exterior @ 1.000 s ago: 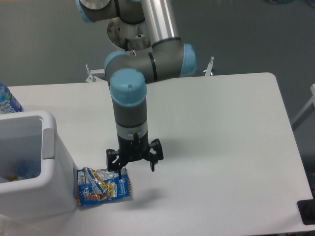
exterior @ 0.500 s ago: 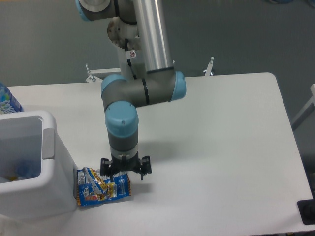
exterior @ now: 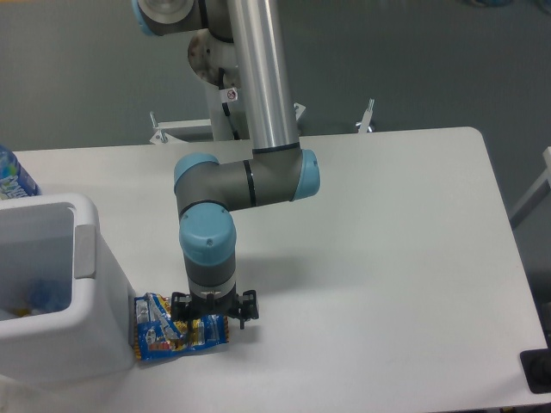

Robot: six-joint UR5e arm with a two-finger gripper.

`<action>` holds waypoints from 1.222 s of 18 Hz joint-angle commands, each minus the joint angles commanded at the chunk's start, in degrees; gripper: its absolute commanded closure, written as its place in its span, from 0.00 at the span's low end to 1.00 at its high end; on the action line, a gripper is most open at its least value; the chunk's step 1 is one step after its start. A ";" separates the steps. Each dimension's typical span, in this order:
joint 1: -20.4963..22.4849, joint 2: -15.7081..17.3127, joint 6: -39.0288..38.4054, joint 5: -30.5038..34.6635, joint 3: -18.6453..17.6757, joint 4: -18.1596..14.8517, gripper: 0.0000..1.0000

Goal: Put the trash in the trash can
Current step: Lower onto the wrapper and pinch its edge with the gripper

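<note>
The foil snack packet (exterior: 172,331) should go into the white trash can, so my gripper should next pinch it by its corner and drop it in there.
The blue-and-yellow foil snack packet (exterior: 172,331) lies flat on the white table, against the right wall of the white trash can (exterior: 99,340) at the front left. The can has a grey patch (exterior: 84,250) on its rim. My gripper (exterior: 213,315) points straight down, low over the packet's right half, with its fingers spread open and the tips at or near the foil. A bottle with a blue label (exterior: 10,176) shows at the far left edge behind the can. Something blue (exterior: 45,298) lies inside the can, too blurred to name.
The table's front edge runs close below the packet. A black object (exterior: 537,372) sits off the front right corner. A white frame (exterior: 534,194) stands past the right edge. Metal clamps (exterior: 368,114) stand at the back edge.
The gripper has moved left and down, from above the packet's right edge to low over the packet. The packet has not moved.
</note>
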 joint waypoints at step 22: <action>-1.23 -0.88 -0.53 0.09 -0.18 0.09 0.12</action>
